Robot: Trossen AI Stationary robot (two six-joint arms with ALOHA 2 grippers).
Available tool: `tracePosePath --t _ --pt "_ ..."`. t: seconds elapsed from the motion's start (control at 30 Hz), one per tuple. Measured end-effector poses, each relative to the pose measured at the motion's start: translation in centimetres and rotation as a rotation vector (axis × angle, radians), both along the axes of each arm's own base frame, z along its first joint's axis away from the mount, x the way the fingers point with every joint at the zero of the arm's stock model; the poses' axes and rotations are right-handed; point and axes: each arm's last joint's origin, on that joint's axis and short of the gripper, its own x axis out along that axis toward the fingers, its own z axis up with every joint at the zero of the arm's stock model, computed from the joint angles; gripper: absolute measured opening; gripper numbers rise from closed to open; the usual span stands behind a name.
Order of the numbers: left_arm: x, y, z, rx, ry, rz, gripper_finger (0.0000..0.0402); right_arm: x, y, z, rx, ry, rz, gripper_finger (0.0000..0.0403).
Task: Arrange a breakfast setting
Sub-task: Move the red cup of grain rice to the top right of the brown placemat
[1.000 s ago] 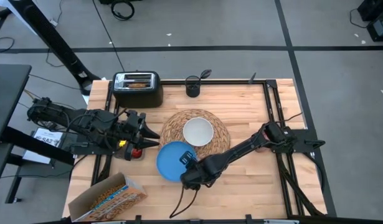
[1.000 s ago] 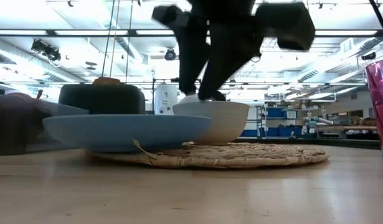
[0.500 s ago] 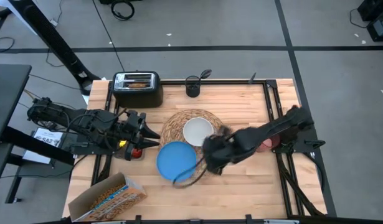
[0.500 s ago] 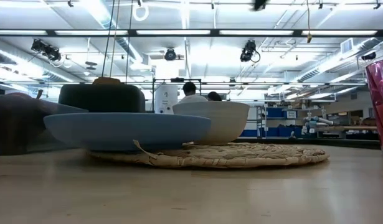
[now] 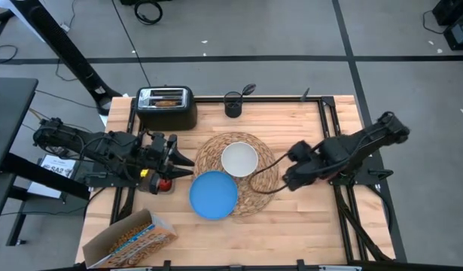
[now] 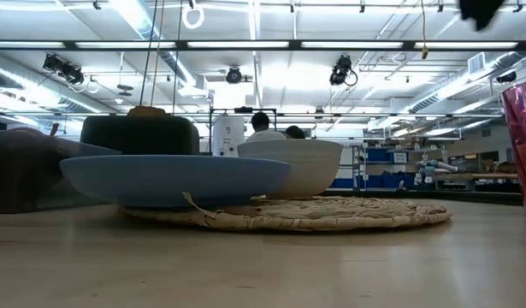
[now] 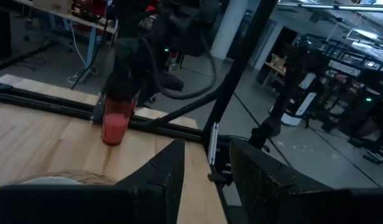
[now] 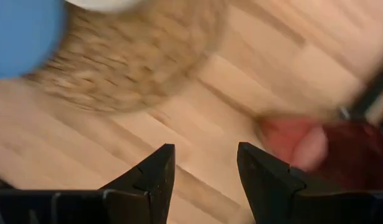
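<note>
The red cup (image 8: 316, 146) sets a drink place beside the woven placemat, so my right gripper should grab its rim next.
The round woven placemat (image 5: 267, 170) lies mid-table with the white bowl (image 5: 239, 159) on it. The blue plate (image 5: 213, 194) rests on the mat's near-left edge and the table, as the low view (image 6: 173, 178) shows. The red cup (image 8: 316, 146) stands near the right edge, just past my right gripper (image 5: 289, 179), which hovers open and empty; the cup also shows in the left wrist view (image 7: 118, 121). My left gripper (image 5: 187, 162) waits open at the left, above the red apple (image 5: 165, 183). The toast (image 5: 166, 98) sits in the toaster. The spoon (image 5: 248, 89) stands in a black cup.
The black toaster (image 5: 166, 109) stands at the far left, and the black cup (image 5: 233, 105) at the far middle. A cereal box (image 5: 131, 239) lies at the near left corner. Bare wood shows along the near edge and the far right.
My right gripper has risen from beside the blue plate's near-right rim and swung toward the table's right edge, to the red cup. The plate, bowl and mat have stayed in place.
</note>
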Motion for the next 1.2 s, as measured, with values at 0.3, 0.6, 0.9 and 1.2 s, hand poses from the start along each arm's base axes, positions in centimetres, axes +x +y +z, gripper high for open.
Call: tracePosePath --t 0.3,0.6,0.9,1.2 --pt "0.0 0.0 0.0 0.001 0.003 0.000 0.0134 -5.0 -2.1 -2.9 0.097 0.092 -0.115 0.0180" --pt "0.0 0.0 0.0 0.001 0.002 0.005 0.0134 -5.1 -2.8 -6.3 0.118 0.128 -0.098 0.0179" --pt "0.0 0.1 0.0 0.001 0.003 0.038 0.0134 -4.8 -3.7 -8.7 0.116 0.151 -0.067 0.0118" --pt "0.0 0.1 0.0 -0.010 0.005 0.040 0.0134 -4.7 -3.8 -8.7 0.121 0.151 -0.028 0.0013"
